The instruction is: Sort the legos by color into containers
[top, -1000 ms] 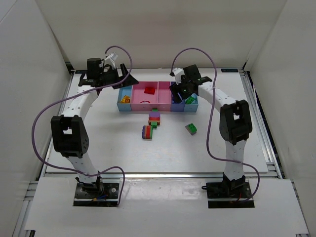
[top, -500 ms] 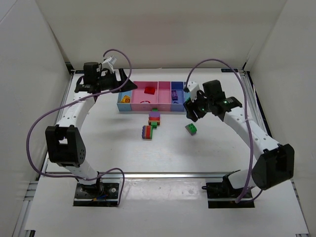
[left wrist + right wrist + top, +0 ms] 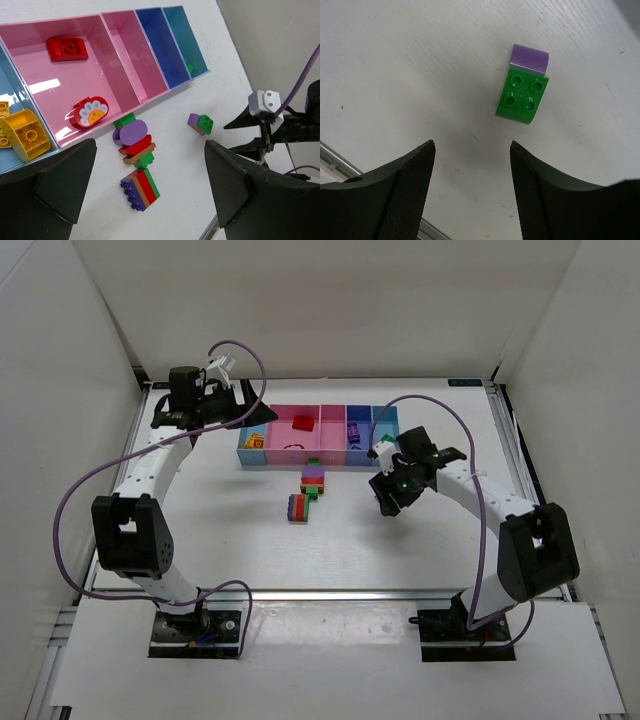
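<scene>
I should next grab the green-and-purple brick by its green end (image 3: 522, 96) with my right gripper, so its purple end stays free for separating and color sorting.
The tray (image 3: 290, 462) lies at the back; its walls also show in the left wrist view (image 3: 120, 55). Yellow bricks (image 3: 25, 134) lie in the left light blue compartment, a red brick (image 3: 67, 48) and a red flower piece (image 3: 91, 111) in the first pink one, a purple brick (image 3: 354, 433) in the darker blue. My left gripper (image 3: 248, 410) is open and empty above the tray's left end. My right gripper (image 3: 388, 496) is open, low over a green-and-purple brick (image 3: 522, 96), which lies just beyond its fingertips (image 3: 425, 150). That brick is hidden in the top view.
A stack of purple, red, brown and green bricks (image 3: 313, 480) and a striped block (image 3: 298, 507) lie in front of the tray, left of my right gripper. The table's right rail (image 3: 528, 490) runs beneath that arm's elbow.
My right arm has swung from the tray's right end down and forward to just over the green-and-purple brick. My left arm has drawn slightly left and stays over the tray.
</scene>
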Controlling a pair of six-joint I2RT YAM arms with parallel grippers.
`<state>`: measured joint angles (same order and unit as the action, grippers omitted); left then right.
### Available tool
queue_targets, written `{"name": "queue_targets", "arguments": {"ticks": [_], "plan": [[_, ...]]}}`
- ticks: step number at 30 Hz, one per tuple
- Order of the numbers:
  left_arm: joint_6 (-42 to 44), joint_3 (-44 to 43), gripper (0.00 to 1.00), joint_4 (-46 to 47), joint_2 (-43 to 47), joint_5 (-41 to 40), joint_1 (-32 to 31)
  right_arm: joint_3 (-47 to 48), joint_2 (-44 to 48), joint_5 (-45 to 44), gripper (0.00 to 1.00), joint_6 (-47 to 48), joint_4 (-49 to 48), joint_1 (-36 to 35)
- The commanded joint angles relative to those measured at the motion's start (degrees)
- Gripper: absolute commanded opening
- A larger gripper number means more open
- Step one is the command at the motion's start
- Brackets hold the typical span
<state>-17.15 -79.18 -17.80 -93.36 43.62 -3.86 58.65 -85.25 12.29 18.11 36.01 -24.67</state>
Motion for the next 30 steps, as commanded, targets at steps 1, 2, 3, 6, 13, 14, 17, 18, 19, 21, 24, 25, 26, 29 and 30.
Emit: {"name": "queue_targets", "arguments": {"ticks": [1, 2, 3, 6, 13, 14, 17, 18, 19, 21, 24, 25, 26, 29, 30], "plan": [[0.89, 0.25, 1.0, 0.14, 2.48, -0.46, -0.01, 3.48, -1.05, -1.31, 0.66, -1.67, -2.43, -0.21], [0.97, 0.34, 0.99, 0.14, 2.22, -0.46, -0.01, 3.57, -1.66, -1.83, 0.67, -1.85, -2.61, -0.21], [0.89, 0.25, 0.99, 0.14, 2.22, -0.46, -0.01, 3.75, -2.02, -2.27, 0.69, -1.85, -2.87, -0.21], [0.89, 0.16, 1.0, 0.14, 1.78, -0.55, -0.01, 4.45, -3.69, -3.42, 0.7, -1.5, -2.79, -0.21], [0.97, -0.36, 0.99, 0.14, 1.08, -0.64, 0.08, 6.12, -7.03, -3.59, 0.71, -1.41, -3.49, -0.12], [0.97, -0.54, 1.0, 0.14, 0.9, -0.55, -0.01, 6.21, -7.38, -3.77, 0.71, -1.06, -3.84, -0.12], [0.89, -0.8, 0.99, 0.05, 0.73, -0.37, -0.01, 7.0, -8.61, -3.68, 0.71, -0.79, -4.1, -0.03], [0.97, -0.8, 0.99, -0.04, 0.64, -0.29, -0.01, 7.26, -9.4, -3.33, 0.71, -0.88, -4.19, -0.03], [0.89, -0.89, 0.99, -0.21, 0.46, -0.29, -0.01, 7.61, -9.75, -3.24, 0.71, -1.14, -4.19, -0.03], [0.89, -0.98, 0.99, -0.39, 0.37, -0.29, -0.01, 8.58, -10.72, -3.24, 0.71, -1.23, -4.28, -0.03], [0.89, -1.33, 0.99, -0.56, -0.06, -0.11, -0.01, 9.11, -11.68, -3.5, 0.7, -0.88, -4.54, -0.03], [0.8, -1.42, 0.99, -0.39, -0.24, -0.11, -0.01, 9.2, -11.86, -3.51, 0.7, -0.79, -4.54, -0.03], [0.8, -1.51, 0.99, -0.39, -0.42, -0.2, -0.01, 9.29, -12.04, -3.51, 0.7, -0.71, -4.54, -0.03], [0.71, -1.95, 0.99, -0.65, -0.77, 0.06, -0.01, 9.29, -12.57, -3.42, 0.67, -0.53, -4.37, -0.03], [0.8, -2.12, 0.99, -0.65, -0.86, 0.07, -0.01, 9.2, -12.48, -3.33, 0.65, -0.53, -4.37, -0.03]]}}
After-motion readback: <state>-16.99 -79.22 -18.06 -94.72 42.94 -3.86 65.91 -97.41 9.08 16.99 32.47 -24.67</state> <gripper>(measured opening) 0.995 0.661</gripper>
